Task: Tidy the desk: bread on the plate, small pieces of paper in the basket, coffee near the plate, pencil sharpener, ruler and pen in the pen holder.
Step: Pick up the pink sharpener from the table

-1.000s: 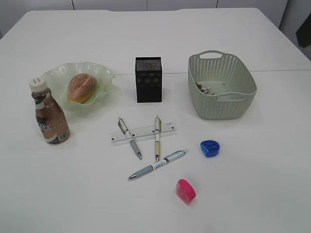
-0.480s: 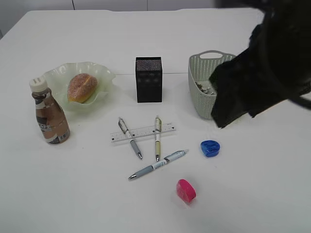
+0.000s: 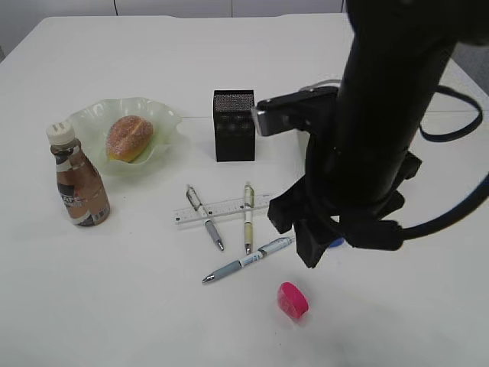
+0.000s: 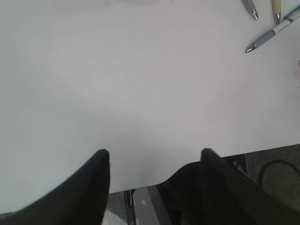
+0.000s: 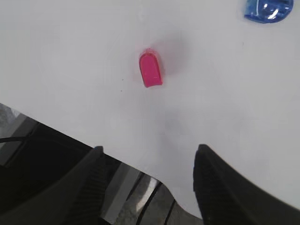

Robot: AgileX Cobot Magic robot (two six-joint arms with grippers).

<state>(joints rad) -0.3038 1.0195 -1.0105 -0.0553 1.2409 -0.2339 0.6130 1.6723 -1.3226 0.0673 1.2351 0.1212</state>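
Observation:
The pink pencil sharpener should go in the pen holder (image 3: 233,125) next, so my right gripper will grab it by its small plastic body (image 3: 293,300).
The bread (image 3: 128,138) lies on the green plate (image 3: 90,116), and the coffee (image 3: 79,183) stands just in front of it. The black pen holder (image 3: 233,125) stands mid-desk. In front of it lies the ruler (image 3: 221,208), with two pens (image 3: 205,218) (image 3: 247,218) crossing it and a third pen (image 3: 248,260) nearer. My right arm (image 3: 374,138) hangs over the desk. It hides most of the basket, the pieces of paper and the blue sharpener (image 5: 267,10). My right gripper (image 5: 150,149) is open above the desk's front edge, and the pink pencil sharpener (image 5: 151,70) lies ahead of it. My left gripper (image 4: 154,151) is open and empty.
The left wrist view shows bare white desk (image 4: 140,84) ahead of the fingers. Pen tips (image 4: 272,35) show at its top right corner. The desk's front edge and dark floor with cables lie below both grippers.
My right arm has swung in from the upper right to over the middle of the desk, now covering the basket and the blue sharpener. Nothing on the desk has moved.

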